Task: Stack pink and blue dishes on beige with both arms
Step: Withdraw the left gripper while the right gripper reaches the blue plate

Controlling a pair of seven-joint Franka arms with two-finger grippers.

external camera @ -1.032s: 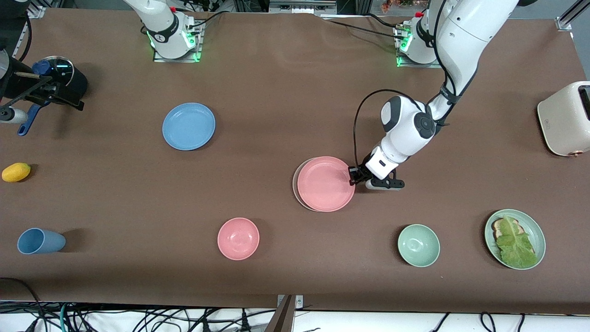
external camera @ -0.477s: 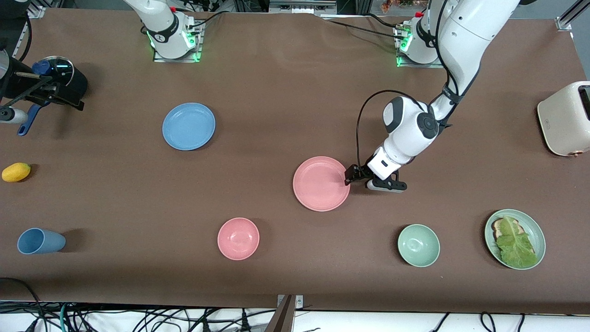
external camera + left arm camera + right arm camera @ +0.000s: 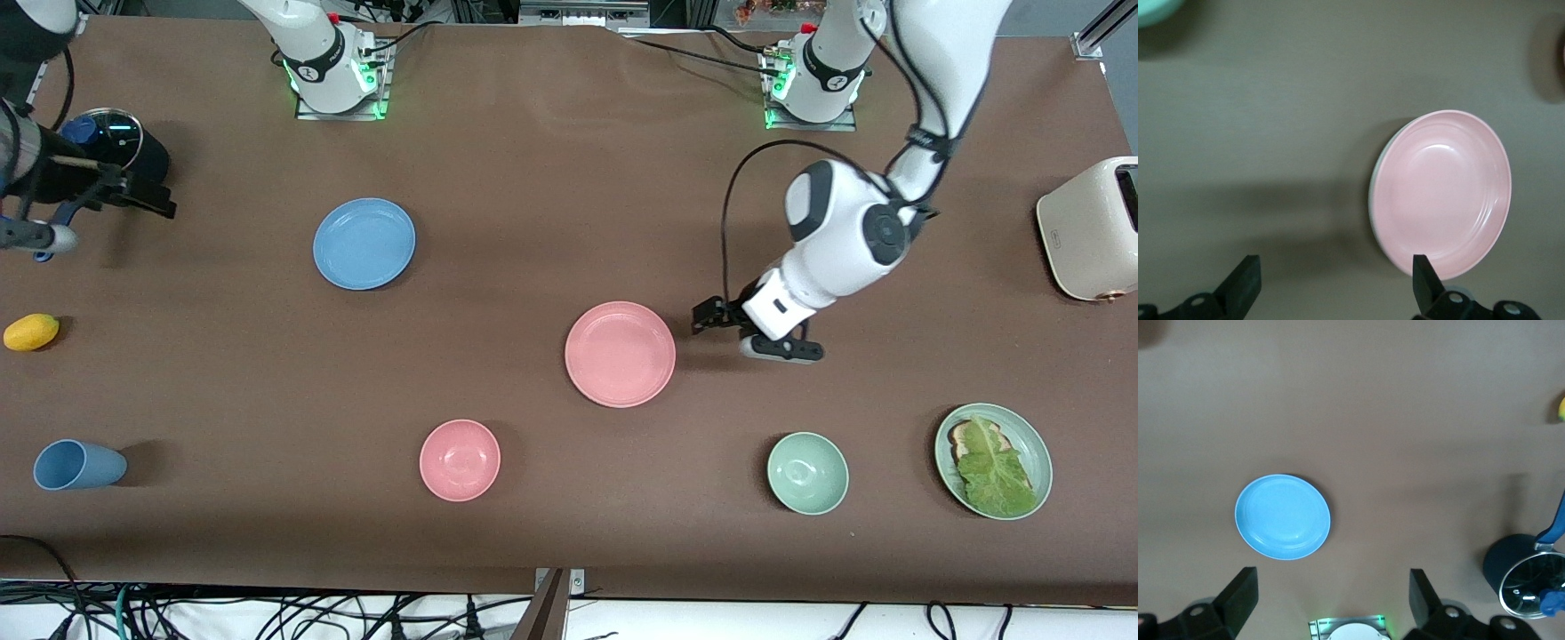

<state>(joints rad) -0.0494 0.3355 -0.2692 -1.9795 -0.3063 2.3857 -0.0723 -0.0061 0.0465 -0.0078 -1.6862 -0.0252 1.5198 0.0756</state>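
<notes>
The blue plate needs to go onto the pink plate [image 3: 620,354], so my right gripper should grab the blue plate by its rim [image 3: 364,202] next.
The pink plate [image 3: 620,354] lies flat on the beige plate, near the middle of the table. Only a thin pale sliver of the beige plate's rim [image 3: 1372,200] shows beside the pink plate [image 3: 1441,193] in the left wrist view. My left gripper [image 3: 709,316] [image 3: 1335,287] is open and empty, just off the pink plate's edge toward the left arm's end. The light blue plate [image 3: 364,243] [image 3: 1282,517] sits alone, farther from the front camera, toward the right arm's end. My right gripper [image 3: 133,194] [image 3: 1331,607] hangs open and empty, high over the black pot.
A pink bowl [image 3: 460,460], a green bowl [image 3: 807,473] and a green plate with lettuce [image 3: 993,460] line the near edge. A blue cup [image 3: 78,464], a yellow fruit [image 3: 31,332] and a black pot [image 3: 116,147] are at the right arm's end, a toaster [image 3: 1089,227] at the left arm's end.
The pink plate settled squarely over the beige one, hiding it. My left gripper let go of it and drew back toward the left arm's end. The right arm shifted slightly.
</notes>
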